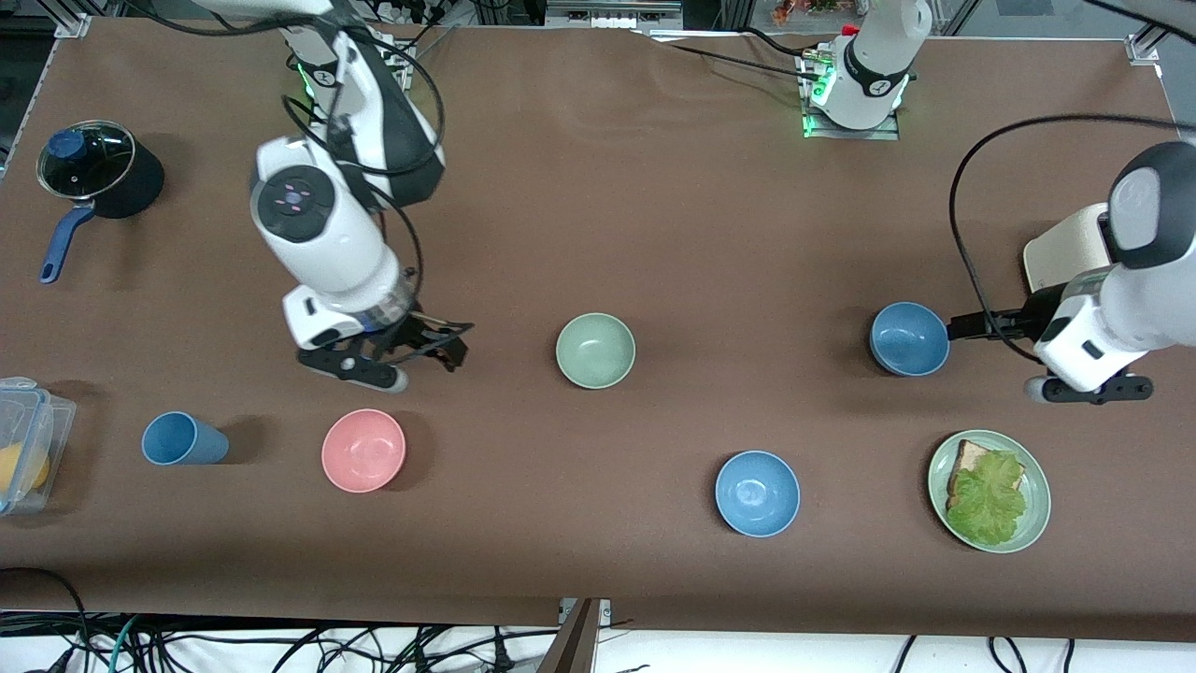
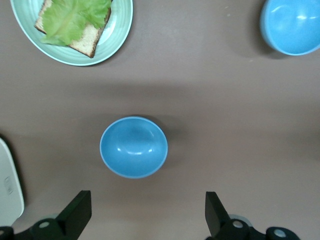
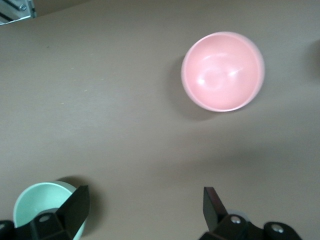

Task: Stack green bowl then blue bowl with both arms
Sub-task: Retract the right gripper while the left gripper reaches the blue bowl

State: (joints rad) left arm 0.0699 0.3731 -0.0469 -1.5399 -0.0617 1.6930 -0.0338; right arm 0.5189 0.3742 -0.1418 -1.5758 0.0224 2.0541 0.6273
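The dusky blue bowl needs to be stacked onto the pale green bowl (image 1: 595,350), so my left gripper should next grab the dusky blue bowl by its rim (image 1: 939,332).
The pale green bowl (image 1: 595,350) sits upright mid-table; in the right wrist view (image 3: 40,207) one finger partly hides it. The dusky blue bowl (image 1: 909,338) sits toward the left arm's end and shows in the middle of the left wrist view (image 2: 133,147). My right gripper (image 1: 444,344) (image 3: 145,212) is open and empty, above bare table between the green bowl and the pink bowl (image 1: 363,450). My left gripper (image 1: 964,326) (image 2: 147,215) is open and empty, above the table right beside the blue bowl.
A brighter blue bowl (image 1: 757,493) and a green plate (image 1: 1037,523) with bread and lettuce lie nearer the camera. A blue cup (image 1: 182,439), a clear box (image 1: 37,421) and a lidded pot (image 1: 98,168) stand at the right arm's end. A cream object (image 1: 1065,248) lies under the left arm.
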